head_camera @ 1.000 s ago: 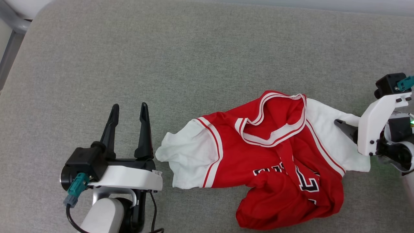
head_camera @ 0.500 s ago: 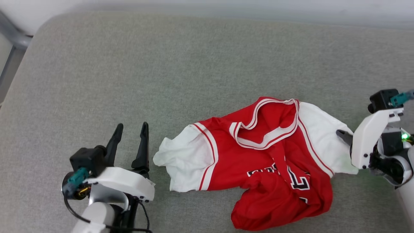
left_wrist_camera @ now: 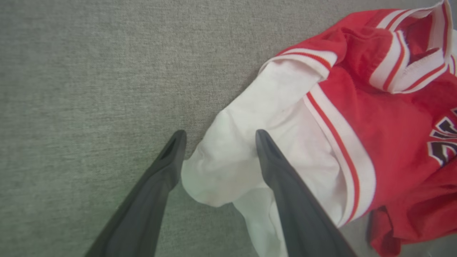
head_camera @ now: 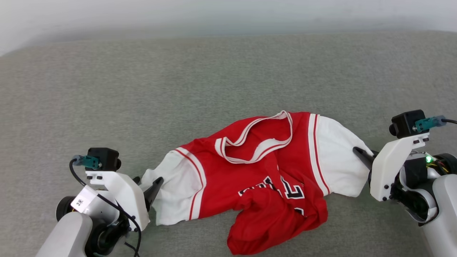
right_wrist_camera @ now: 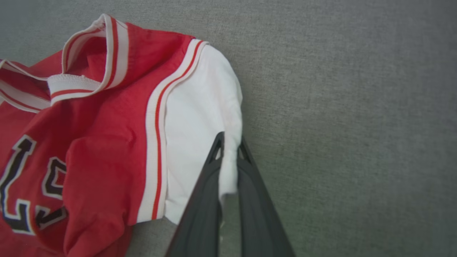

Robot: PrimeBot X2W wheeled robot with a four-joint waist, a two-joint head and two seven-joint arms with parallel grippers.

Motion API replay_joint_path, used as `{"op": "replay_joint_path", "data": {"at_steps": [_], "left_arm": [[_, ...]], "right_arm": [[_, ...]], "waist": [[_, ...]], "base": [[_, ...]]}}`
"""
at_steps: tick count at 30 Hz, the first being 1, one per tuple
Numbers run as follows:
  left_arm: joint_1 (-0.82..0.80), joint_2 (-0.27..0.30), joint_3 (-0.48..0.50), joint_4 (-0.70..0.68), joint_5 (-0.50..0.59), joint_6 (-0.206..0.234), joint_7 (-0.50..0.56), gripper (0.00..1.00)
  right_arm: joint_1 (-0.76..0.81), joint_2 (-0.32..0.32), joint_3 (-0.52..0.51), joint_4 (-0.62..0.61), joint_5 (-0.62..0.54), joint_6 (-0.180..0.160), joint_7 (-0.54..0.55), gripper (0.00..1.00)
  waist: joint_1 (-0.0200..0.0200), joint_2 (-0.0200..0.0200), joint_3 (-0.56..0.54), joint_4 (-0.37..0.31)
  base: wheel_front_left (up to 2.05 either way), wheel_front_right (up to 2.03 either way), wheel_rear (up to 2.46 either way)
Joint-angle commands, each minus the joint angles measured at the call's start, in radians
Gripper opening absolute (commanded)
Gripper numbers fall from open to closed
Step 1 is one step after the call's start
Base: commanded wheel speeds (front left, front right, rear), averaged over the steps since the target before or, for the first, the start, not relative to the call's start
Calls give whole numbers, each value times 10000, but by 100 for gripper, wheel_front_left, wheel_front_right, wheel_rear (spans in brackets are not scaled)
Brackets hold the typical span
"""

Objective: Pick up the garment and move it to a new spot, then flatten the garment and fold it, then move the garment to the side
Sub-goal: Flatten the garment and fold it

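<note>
My left gripper pinches the garment by the bunched tip of its white sleeve next. That sleeve tip stands up between my open fingers, while the garment's red chest (head_camera: 222, 184) lies crumpled in folds.
The garment (head_camera: 246, 171), a red shirt with white sleeves, striped trim and dark lettering, lies crumpled on the grey cloth surface. My right gripper (right_wrist_camera: 230, 142) is shut on the edge of its white right sleeve (head_camera: 334, 157); white fabric is pinched between the two fingers. In the head view that gripper (head_camera: 360, 155) sits at the sleeve's outer edge. My left gripper (left_wrist_camera: 217, 135) is open, its fingers straddling the tip of the white left sleeve (left_wrist_camera: 250, 142), one finger over the fabric, the other on the grey cloth. In the head view it (head_camera: 151, 185) reaches the sleeve's end.
The grey cloth surface (head_camera: 178, 89) stretches wide behind and to both sides of the shirt. Its far edge meets a pale blurred wall (head_camera: 228, 14) at the top of the head view.
My right gripper has shut on the white right sleeve. My left gripper has swung over to the left sleeve's tip, still open. The head camera has shifted, moving the whole picture.
</note>
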Motion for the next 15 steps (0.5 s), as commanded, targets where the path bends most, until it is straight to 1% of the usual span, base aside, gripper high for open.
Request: {"op": "replay_joint_path", "data": {"at_steps": [1,4,8,9,10,11,13,15], "left_arm": [[-23,80,-23,66,-104,116,334,100],[96,243,-126,259,-237,337,1075,100],[294,278,-525,536,-379,464,2085,100],[327,270,-650,616,-383,468,2337,94],[359,257,-769,647,-368,446,2464,36],[321,221,-846,658,-337,401,2521,0],[241,161,-1007,706,-356,252,2605,0],[54,198,-978,724,-203,187,2327,0]], "right_arm": [[163,87,-60,-85,-76,-7,-52,0],[243,221,-57,-166,-106,-7,-105,0],[257,294,-64,-100,-28,-7,-205,0],[229,305,-65,-78,-17,-7,-209,0],[191,317,-59,-60,-8,-7,-229,0],[157,321,-57,-40,-4,-7,-254,0],[76,328,-46,-45,6,-7,-327,0],[41,274,-26,40,0,-7,-325,0]], "waist": [[-1,0,191,-291],[-1,0,323,-502],[-1,0,453,-668],[-1,0,473,-691],[-1,0,489,-710],[-1,0,495,-719],[-1,0,473,-729],[-1,0,374,-713]], "base": [[0,0,0],[0,0,0],[0,0,0],[0,0,0],[0,0,0],[0,0,0],[0,0,0],[0,0,0]]}}
